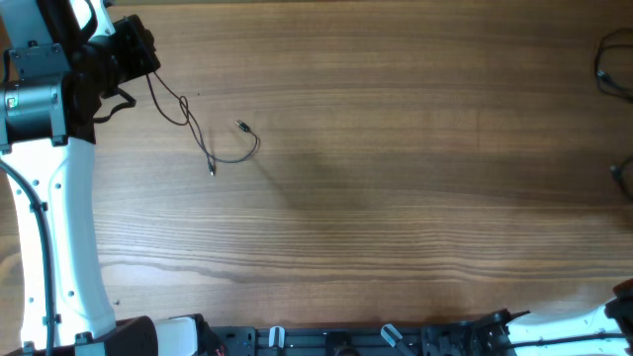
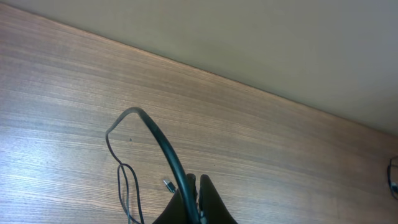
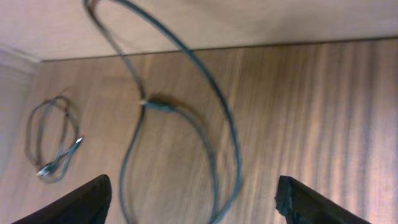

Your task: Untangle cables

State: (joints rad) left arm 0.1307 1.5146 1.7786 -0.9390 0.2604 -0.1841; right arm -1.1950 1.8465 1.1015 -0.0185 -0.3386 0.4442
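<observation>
The large cable loop (image 3: pixel 220 214) should be left on the table next by my right gripper. It needs to move over to the cable in my left gripper, which still crosses over itself and has to be untangled.
A thin black cable (image 1: pixel 203 148) lies on the wooden table (image 1: pixel 396 198) at the upper left. It runs from my left gripper (image 1: pixel 148 64) through a small loop and ends in a hook with two plug tips. In the left wrist view my left gripper (image 2: pixel 196 190) is shut on this cable (image 2: pixel 158 140), which arcs up and away from the jaws; a plug tip (image 2: pixel 168 184) lies beside them. My right gripper (image 3: pixel 199 205) is wide open above a large, blurred cable loop (image 3: pixel 224 124). A small coiled cable (image 3: pixel 53 143) lies to its left.
More black cable (image 1: pixel 611 69) shows at the table's far right edge, with another piece (image 1: pixel 623 176) below it. The left arm's white link (image 1: pixel 59 247) stands along the left side. A black rail (image 1: pixel 396 341) runs along the front edge.
</observation>
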